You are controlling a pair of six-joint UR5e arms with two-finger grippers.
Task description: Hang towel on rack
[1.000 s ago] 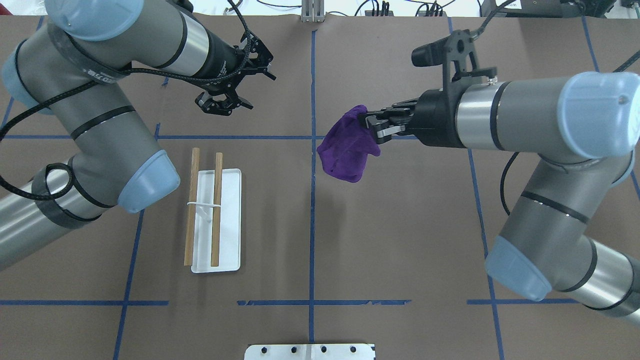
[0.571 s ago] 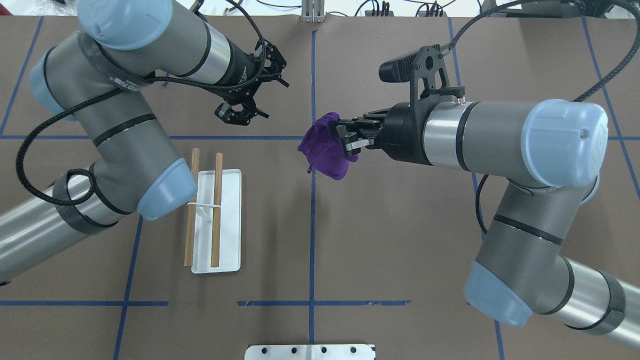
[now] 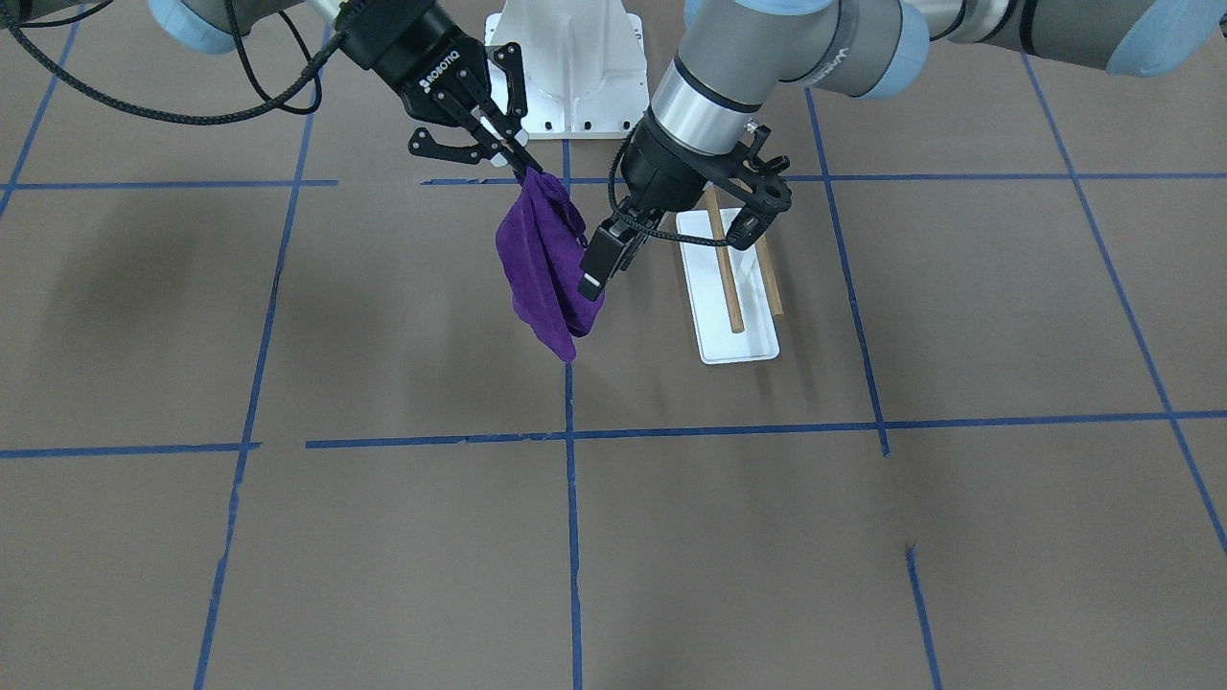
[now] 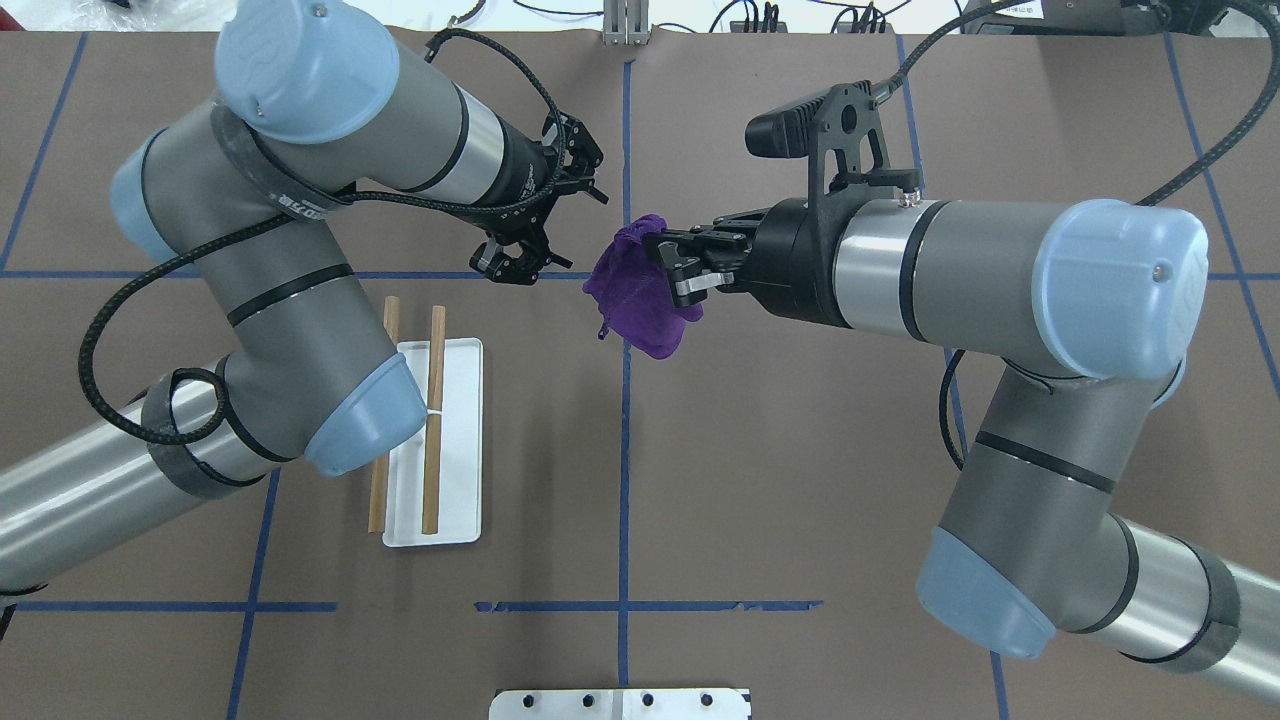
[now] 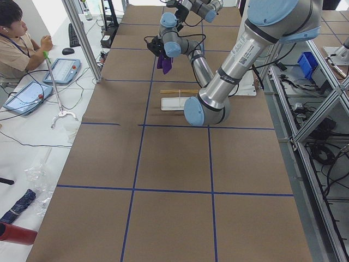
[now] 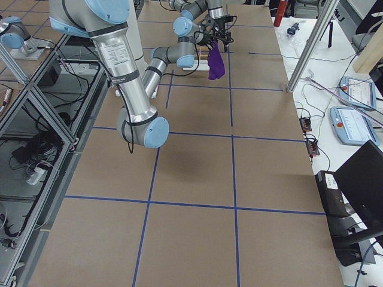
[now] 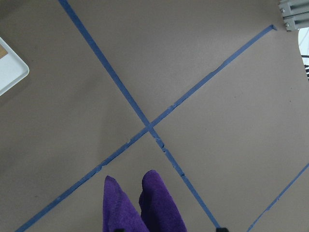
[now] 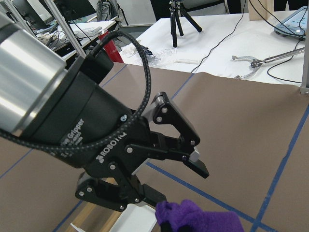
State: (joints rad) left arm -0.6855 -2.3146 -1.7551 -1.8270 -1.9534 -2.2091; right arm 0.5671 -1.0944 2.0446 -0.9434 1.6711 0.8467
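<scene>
The purple towel needs to go over the rack's dowels, so my left gripper should next take hold of the towel by its hanging side (image 3: 564,195), below my right gripper's hold.
The purple towel (image 4: 635,300) hangs bunched from my right gripper (image 4: 668,272), which is shut on its top edge above the table's centre line; it also shows in the front view (image 3: 542,259). My left gripper (image 4: 515,268) is open and empty, just left of the towel. In the right wrist view its spread fingers (image 8: 198,166) are close above the towel (image 8: 203,217). The left wrist view shows the towel's (image 7: 140,203) folds at the bottom edge. The rack (image 4: 455,440), a white base with two brown dowels (image 4: 433,420), stands nearer the robot on its left, partly under my left arm's elbow.
A white metal pedestal with bolt holes (image 4: 620,703) sits at the robot's edge of the table, also in the front view (image 3: 575,67). Blue tape lines cross the brown table cover. An operator (image 5: 16,49) sits beyond the far edge.
My right gripper has carried the towel left to the centre line. My left arm has swung right, bringing its open gripper close to the towel and its elbow over the rack.
</scene>
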